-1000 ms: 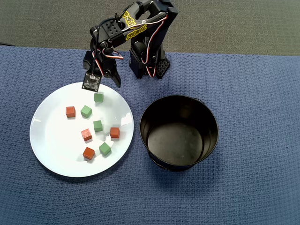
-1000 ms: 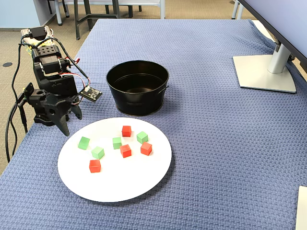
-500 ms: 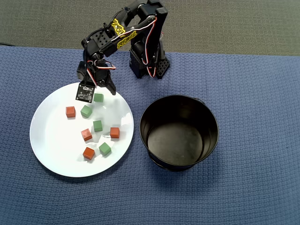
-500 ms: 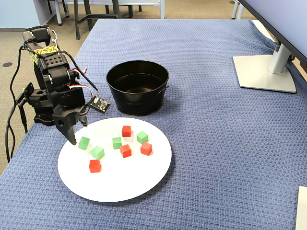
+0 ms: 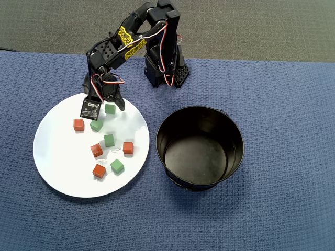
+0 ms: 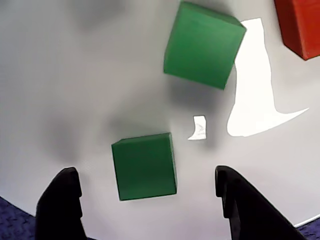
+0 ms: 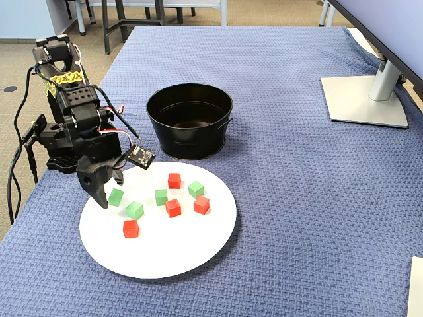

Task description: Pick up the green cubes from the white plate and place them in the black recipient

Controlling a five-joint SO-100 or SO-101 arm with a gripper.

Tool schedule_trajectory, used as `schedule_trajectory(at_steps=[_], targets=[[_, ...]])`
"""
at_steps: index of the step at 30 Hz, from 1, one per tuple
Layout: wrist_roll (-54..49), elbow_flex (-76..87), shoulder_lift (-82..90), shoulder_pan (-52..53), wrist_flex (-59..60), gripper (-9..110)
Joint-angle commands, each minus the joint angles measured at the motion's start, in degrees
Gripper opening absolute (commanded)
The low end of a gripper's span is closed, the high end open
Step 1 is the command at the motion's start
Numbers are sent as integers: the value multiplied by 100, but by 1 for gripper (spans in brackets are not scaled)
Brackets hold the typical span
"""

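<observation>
I need to grip the green cube by its opposite flat sides next, then move it into the black recipient [image 5: 200, 147].
Several green cubes and several orange-red cubes lie on the white plate [image 5: 63, 167]. My gripper [image 5: 109, 104] is open over the plate's far edge. It straddles one green cube [image 5: 110, 109] without touching it. In the wrist view this cube [image 6: 144, 166] sits between my two black fingertips [image 6: 62, 192], with a gap on each side. A second green cube [image 6: 204, 44] lies just beyond, also seen from overhead [image 5: 96, 125]. Two more green cubes [image 5: 109, 140] [image 5: 117, 167] lie further in. The black recipient [image 5: 200, 147] stands empty to the right of the plate. In the fixed view my gripper [image 7: 109, 188] is at the plate's [image 7: 165, 257] left edge.
Red cubes [image 5: 78, 124] [image 5: 97, 150] [image 5: 128, 148] lie among the green ones, and one shows at the top right of the wrist view [image 6: 300, 25]. The arm's base [image 5: 165, 70] stands behind the plate. A monitor stand [image 7: 363, 99] sits far right on the blue cloth.
</observation>
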Motion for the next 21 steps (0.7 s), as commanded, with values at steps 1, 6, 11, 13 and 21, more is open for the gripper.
schedule_trajectory(at_steps=[1,6,11,13,21], targets=[[88,-369,0,35,-149,25],[202,-343,-53,-18,-246,17],[255,-334,-141,-26,-316,14],[290,-316,-158,-26,-352,10],[905,-185,88,-220,-580,0]])
